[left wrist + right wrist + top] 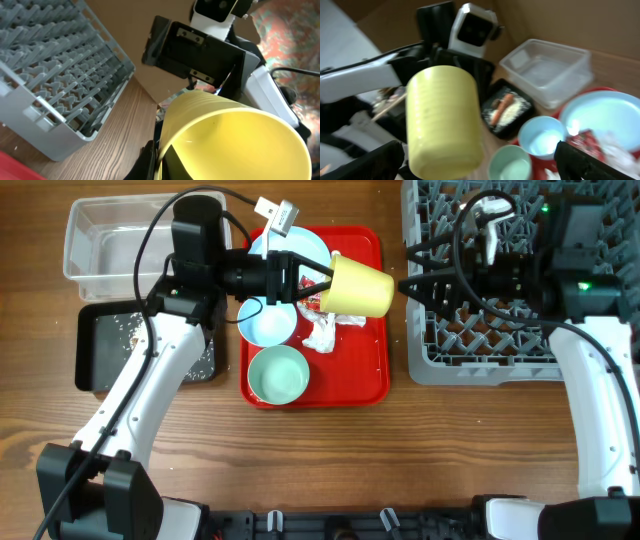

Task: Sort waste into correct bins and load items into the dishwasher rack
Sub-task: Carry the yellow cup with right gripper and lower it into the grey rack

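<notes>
I need to grab the yellow cup by its base end [381, 292] [447, 152] with my right gripper, fingers on either side of the cup. Then I can load it rim-first into the rack.
My left gripper [322, 283] is shut on the rim of the small yellow cup [358, 285] and holds it on its side above the right edge of the red tray. In the left wrist view one finger [150, 159] is pressed against the cup [235, 140]. My right gripper [408, 285] is open just right of the cup's base. In the right wrist view its fingers [479, 165] spread either side of the cup [445, 120]. The pale blue plate [290, 243], two bowls [267, 322] [278, 374], the napkin [325, 332] and the wrapper [309, 303] lie on the red tray.
The grey rack [470, 365] stands at the right, with nothing [490, 228] inside it. The black tray [95, 360] holds rice grains and the carrot [501, 106]. The clear tub [80, 240] sits behind it. The red tray [370, 375] is at centre.
</notes>
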You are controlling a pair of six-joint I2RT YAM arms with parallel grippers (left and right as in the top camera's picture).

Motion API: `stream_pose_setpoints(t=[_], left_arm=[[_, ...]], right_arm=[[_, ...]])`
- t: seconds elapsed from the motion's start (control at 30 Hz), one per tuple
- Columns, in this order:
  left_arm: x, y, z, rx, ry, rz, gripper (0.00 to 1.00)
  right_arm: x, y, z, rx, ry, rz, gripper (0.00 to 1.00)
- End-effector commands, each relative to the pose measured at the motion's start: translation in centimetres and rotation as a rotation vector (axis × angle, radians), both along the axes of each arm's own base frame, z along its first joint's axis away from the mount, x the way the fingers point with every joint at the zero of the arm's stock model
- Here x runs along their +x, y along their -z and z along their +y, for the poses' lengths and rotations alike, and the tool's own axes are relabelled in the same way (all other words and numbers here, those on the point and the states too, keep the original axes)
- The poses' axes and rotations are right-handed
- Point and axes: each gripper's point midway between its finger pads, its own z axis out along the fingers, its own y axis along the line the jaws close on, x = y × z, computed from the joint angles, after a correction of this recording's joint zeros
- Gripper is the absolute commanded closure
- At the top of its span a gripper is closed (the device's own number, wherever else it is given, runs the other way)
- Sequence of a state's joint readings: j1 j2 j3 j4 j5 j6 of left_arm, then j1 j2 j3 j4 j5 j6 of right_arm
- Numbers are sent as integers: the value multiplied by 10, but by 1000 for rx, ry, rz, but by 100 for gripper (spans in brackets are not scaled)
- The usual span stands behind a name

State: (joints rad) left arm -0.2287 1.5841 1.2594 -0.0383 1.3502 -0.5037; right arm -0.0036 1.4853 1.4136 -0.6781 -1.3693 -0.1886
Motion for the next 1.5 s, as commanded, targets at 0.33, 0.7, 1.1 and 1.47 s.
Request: stream_pose_setpoints(t=[0.33,0.7,1.1,1.47], left_arm=[[3,-2,1,-3,-8,-16,96],[3,-2,1,-3,-8,-15,92],[12,6,1,27,-68,13,59],[54,78,29,319,-440,195,63]], right_arm=[[-19,15,50,-44,-99,88,12],[-20,19,56,-67,-92,98,40],[7,43,20,-203,147,193,41],[15,91,-110,-508,732,478,39]])
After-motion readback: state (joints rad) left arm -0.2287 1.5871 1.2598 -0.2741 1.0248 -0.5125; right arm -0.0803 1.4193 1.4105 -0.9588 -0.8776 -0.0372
